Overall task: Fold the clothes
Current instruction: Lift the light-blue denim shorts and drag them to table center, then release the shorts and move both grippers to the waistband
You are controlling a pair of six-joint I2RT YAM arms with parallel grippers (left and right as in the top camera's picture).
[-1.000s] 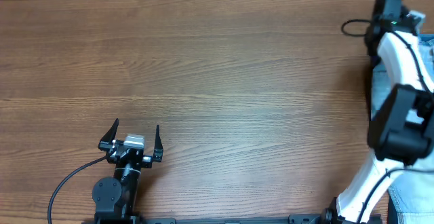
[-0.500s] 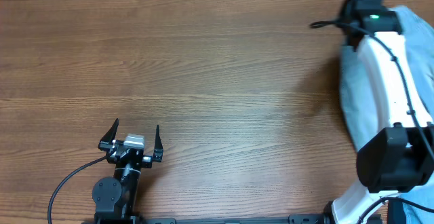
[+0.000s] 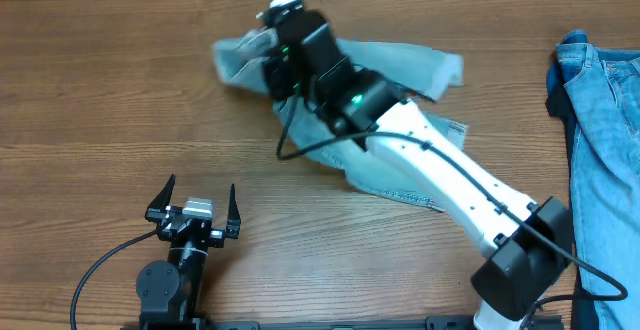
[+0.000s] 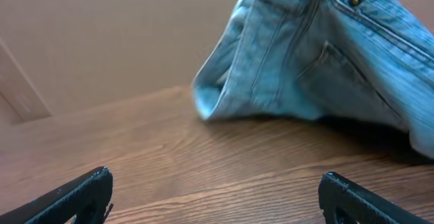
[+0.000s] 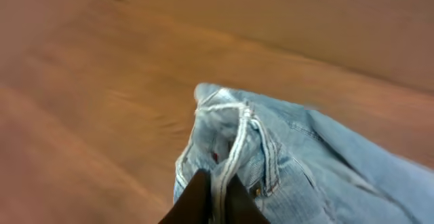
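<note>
The legs of the shorts should stay free for my right gripper to straighten for folding. My left gripper needs to shut and press down on the shorts (image 3: 420,68) near the waistband end next.
The clothes, pale light-blue denim shorts (image 3: 420,68), lie crumpled across the back middle of the wooden table (image 3: 100,90), partly under my right arm. My right gripper (image 3: 265,55) is at their left end, shut on a stitched edge near the waistband. In the right wrist view its dark fingers (image 5: 196,200) pinch that seam of the shorts (image 5: 305,163), lifted a little above the wood. My left gripper (image 3: 200,186) rests near the front edge, open and empty. In the left wrist view the shorts (image 4: 305,54) hang beyond the open left gripper (image 4: 215,176).
A deeper-blue denim garment (image 3: 600,150) lies along the table's right edge. A tan wall runs behind the back edge. The right arm's white links stretch diagonally from the front right to the back middle.
My right arm has swung from the far right to the back middle of the table, carrying the pale shorts with it. The left arm has not moved.
</note>
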